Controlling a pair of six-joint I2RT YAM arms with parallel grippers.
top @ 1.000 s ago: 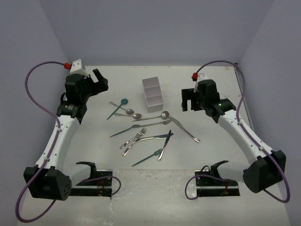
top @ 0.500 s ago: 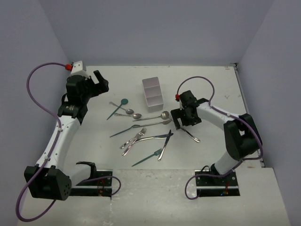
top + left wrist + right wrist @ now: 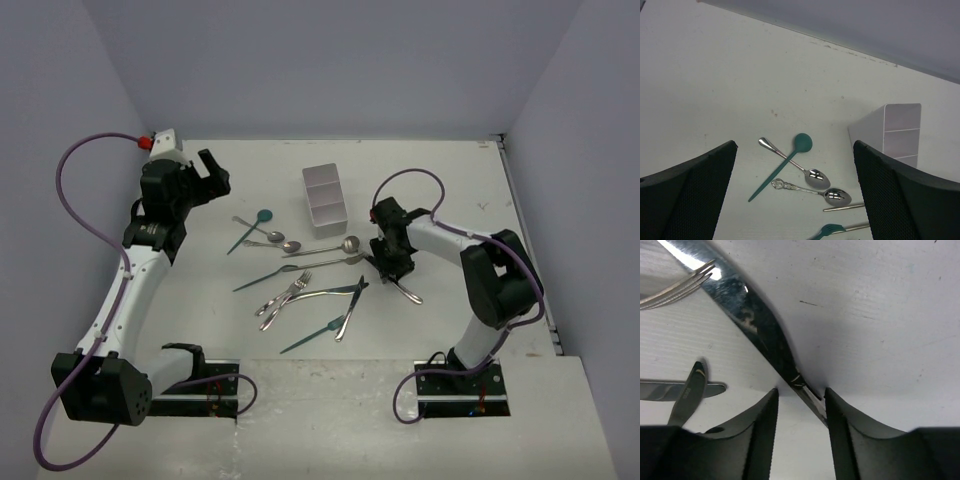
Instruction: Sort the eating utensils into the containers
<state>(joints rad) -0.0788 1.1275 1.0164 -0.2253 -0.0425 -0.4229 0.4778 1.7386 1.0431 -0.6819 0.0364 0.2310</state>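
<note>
The knife would stay on the tabletop if I lifted my right gripper now, because its fingers are apart with a gap beside the silver knife.
The eating utensils (image 3: 300,285) lie scattered on the table's middle, silver ones mixed with a few teal ones. The white three-compartment container (image 3: 325,200) stands behind them. My right gripper (image 3: 392,270) is down at the table over a silver knife (image 3: 413,294) on the right of the scatter. In the right wrist view the knife (image 3: 755,315) runs diagonally between the fingers (image 3: 760,440), close to the right one, with a gap on its left; the right gripper (image 3: 801,395) is partly closed. My left gripper (image 3: 215,170) hangs open, raised at the back left.
In the left wrist view, a teal spoon (image 3: 785,165) crosses a silver spoon (image 3: 810,172), with a second silver spoon (image 3: 832,195) below and the container (image 3: 900,135) to the right. A fork (image 3: 675,290) and another knife (image 3: 685,390) lie left of my right fingers.
My right arm has swung from the back right down onto the silver knife, and its jaws have narrowed around it. The left arm has stayed still.
</note>
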